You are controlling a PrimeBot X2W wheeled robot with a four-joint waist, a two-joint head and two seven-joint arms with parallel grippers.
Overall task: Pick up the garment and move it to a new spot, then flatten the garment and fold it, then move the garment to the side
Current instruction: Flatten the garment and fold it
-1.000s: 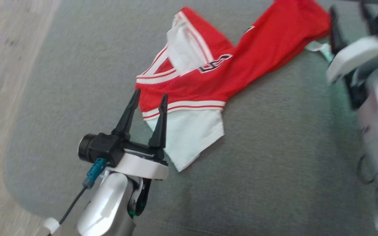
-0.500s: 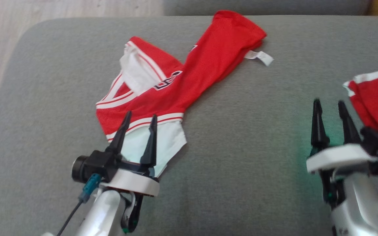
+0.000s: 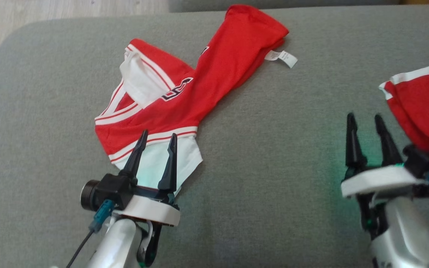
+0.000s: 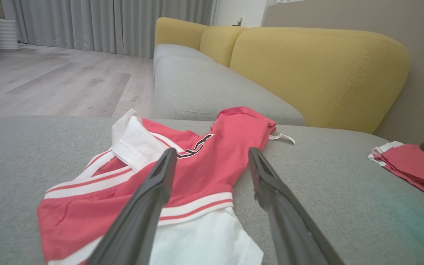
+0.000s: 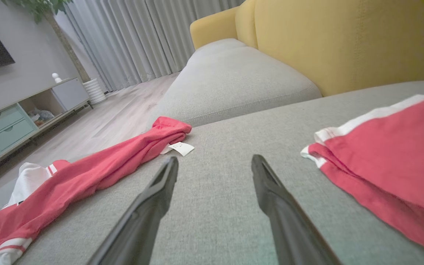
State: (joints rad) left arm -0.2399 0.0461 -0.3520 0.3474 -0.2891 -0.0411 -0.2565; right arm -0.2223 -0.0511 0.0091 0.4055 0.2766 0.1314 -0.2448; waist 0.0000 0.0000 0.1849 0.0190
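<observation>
I will pinch the red corner near the label [image 3: 282, 57] with my right gripper next. The jersey lies slack across the cushion, and its hem end [image 3: 255, 20] stands up in a fold.
The garment [image 3: 199, 82] is a red jersey with white trim and a white sleeve, lying crumpled on the left half of the grey seat cushion [image 3: 274, 167]. A white label [image 3: 282, 57] sticks out at its far end. My left gripper [image 3: 159, 133] is open, its fingertips over the white sleeve and red-striped hem. The left wrist view shows the garment [image 4: 212, 165] spread just beyond that gripper [image 4: 212, 151]. My right gripper [image 3: 364, 115] is open over bare cushion at the right, and its own view shows it [image 5: 215, 158] with nothing between the fingers.
A second red piece with white trim [image 3: 423, 104] lies folded at the right edge, close beside the right gripper. Yellow backrests [image 4: 318, 70] stand behind the cushion. Wooden floor [image 3: 50, 9] lies past the cushion's rounded far-left corner.
The head camera has swung round, bringing the folded red piece into view. The garment lies as before. Both grippers stay open, the left still over the white sleeve.
</observation>
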